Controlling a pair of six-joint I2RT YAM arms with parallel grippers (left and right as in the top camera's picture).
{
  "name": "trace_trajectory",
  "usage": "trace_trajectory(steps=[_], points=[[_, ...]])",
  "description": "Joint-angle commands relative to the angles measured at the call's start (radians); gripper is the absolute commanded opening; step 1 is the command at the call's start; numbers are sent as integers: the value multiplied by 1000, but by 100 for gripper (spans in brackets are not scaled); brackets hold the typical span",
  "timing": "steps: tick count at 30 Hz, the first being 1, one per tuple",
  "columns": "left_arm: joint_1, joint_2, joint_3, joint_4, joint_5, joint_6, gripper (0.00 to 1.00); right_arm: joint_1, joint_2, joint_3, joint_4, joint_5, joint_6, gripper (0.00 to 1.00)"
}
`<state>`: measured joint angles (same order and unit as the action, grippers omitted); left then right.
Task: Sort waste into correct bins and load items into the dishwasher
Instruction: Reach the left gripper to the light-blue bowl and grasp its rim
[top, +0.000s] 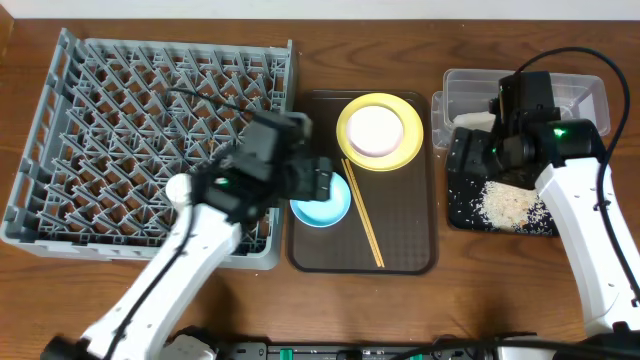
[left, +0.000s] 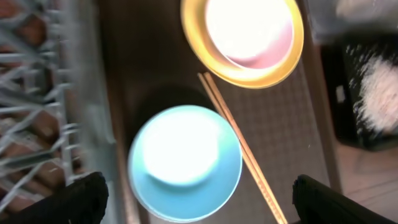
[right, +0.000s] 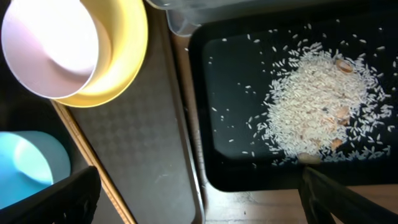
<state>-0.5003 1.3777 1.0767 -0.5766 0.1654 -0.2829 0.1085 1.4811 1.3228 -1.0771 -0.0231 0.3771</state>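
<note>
The light-blue bowl needs to be gripped by its rim on the chopsticks' side with my left gripper. The bowl's opposite edge then stays free to load tilted into the dish rack.
A light-blue bowl lies on the brown serving tray, next to the chopsticks. A pale pink bowl sits on the yellow plate at the tray's far end. My left gripper hangs open just above the blue bowl, fingers wide apart and empty. My right gripper is open and empty over the gap between the serving tray and the black tray, which holds rice scraps. The grey dish rack is at left. A white cup is partly in view in the rack.
The brown serving tray sits mid-table between the rack and the bins. The clear tub stands behind the black tray at right, with something white inside it. Bare wood lies in front.
</note>
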Motion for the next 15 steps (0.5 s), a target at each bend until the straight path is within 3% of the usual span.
trace_trajectory(steps=[1, 9, 15], points=[[-88, 87, 14, 23, -106, 32, 97, 1, -11, 4, -2, 13, 30, 99], [-223, 305, 14, 41, -133, 50, 92, 1, -11, 4, -9, 11, 30, 99], [-243, 412, 14, 44, -133, 50, 65, 1, -11, 4, -10, 11, 30, 99]])
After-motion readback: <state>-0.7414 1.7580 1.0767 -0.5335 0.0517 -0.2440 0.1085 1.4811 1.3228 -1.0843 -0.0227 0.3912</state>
